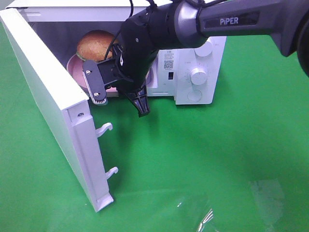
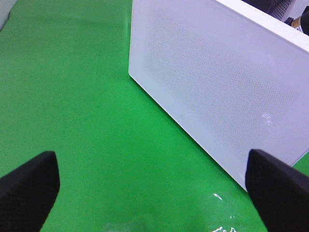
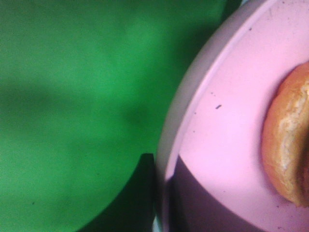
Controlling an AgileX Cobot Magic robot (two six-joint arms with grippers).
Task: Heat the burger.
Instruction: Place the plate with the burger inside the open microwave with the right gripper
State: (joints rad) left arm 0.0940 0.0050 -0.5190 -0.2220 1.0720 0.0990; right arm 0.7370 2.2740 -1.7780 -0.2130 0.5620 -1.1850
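Observation:
My right gripper should keep holding the plate until I have pushed it farther in. The pink plate's near rim [image 1: 82, 79] is at the microwave's front edge [image 1: 159, 93].
The burger [image 1: 95, 45] with its golden-brown bun sits on a pink plate [image 1: 75, 67] inside the white microwave [image 1: 193, 72], whose door [image 1: 43, 96] is swung open to the left. My right gripper [image 1: 116, 89] reaches across into the opening and is shut on the plate's near rim. Up close in the right wrist view, a dark finger [image 3: 144, 193] presses against the plate's rim [image 3: 193, 121], with the burger [image 3: 289, 145] just beyond. My left gripper [image 2: 154, 193] hangs open over the green cloth, facing the door's outer face [image 2: 217, 87], with nothing between its fingers.
The microwave's knobs [image 1: 199, 76] are on its right panel. Two latch hooks [image 1: 104, 129] stick out from the open door's edge. A patch of clear shiny film [image 1: 207, 217] lies on the green cloth near the front.

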